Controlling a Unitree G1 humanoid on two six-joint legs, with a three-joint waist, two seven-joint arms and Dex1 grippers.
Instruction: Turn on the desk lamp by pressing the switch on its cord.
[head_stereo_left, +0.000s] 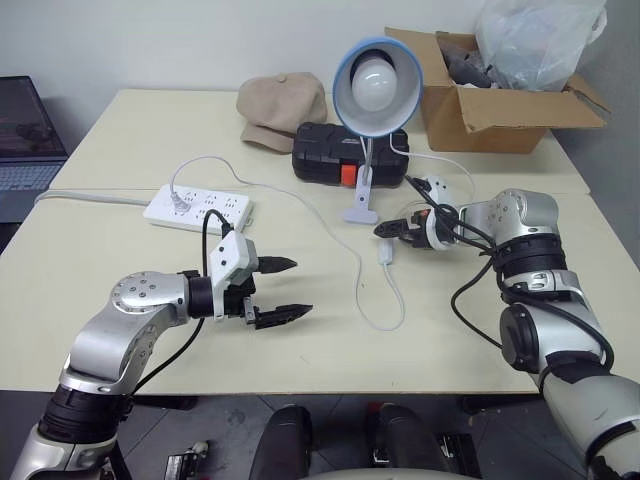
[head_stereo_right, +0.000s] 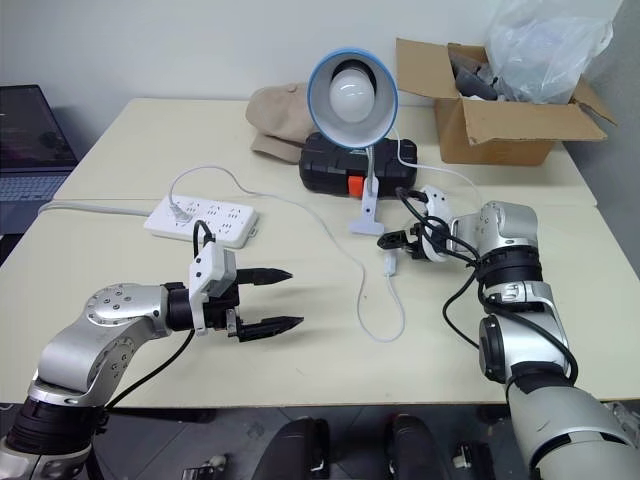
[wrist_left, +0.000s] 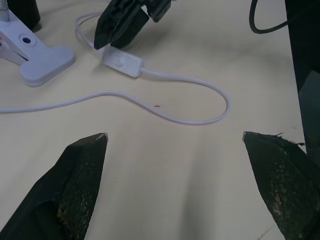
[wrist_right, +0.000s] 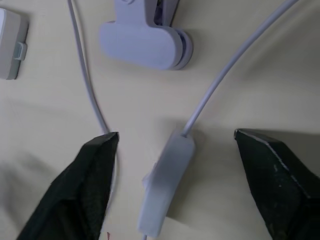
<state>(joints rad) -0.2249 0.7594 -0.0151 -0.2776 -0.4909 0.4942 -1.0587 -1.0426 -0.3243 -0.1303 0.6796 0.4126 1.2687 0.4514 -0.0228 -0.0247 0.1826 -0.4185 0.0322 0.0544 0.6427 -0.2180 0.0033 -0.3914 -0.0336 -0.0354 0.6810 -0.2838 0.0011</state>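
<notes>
My right gripper next grabs the cord's switch by the switch's end where the cord enters, to turn on the desk lamp.
The desk lamp, with a light-blue shade and a white globe bulb that looks unlit, stands on its white clamp base mid-table. Its thin white cord loops toward me. The switch lies on its edge just right of the clamp, its button facing sideways. My right gripper hovers open right over the switch, one finger to each side and not touching it. My left gripper is open and empty over bare table, well left of the cord loop, and its tips point toward the switch.
A white power strip lies at the left, with a plug in it. Behind the lamp sit a black case and a beige cap. A cardboard box with a plastic bag stands back right. A laptop is at far left.
</notes>
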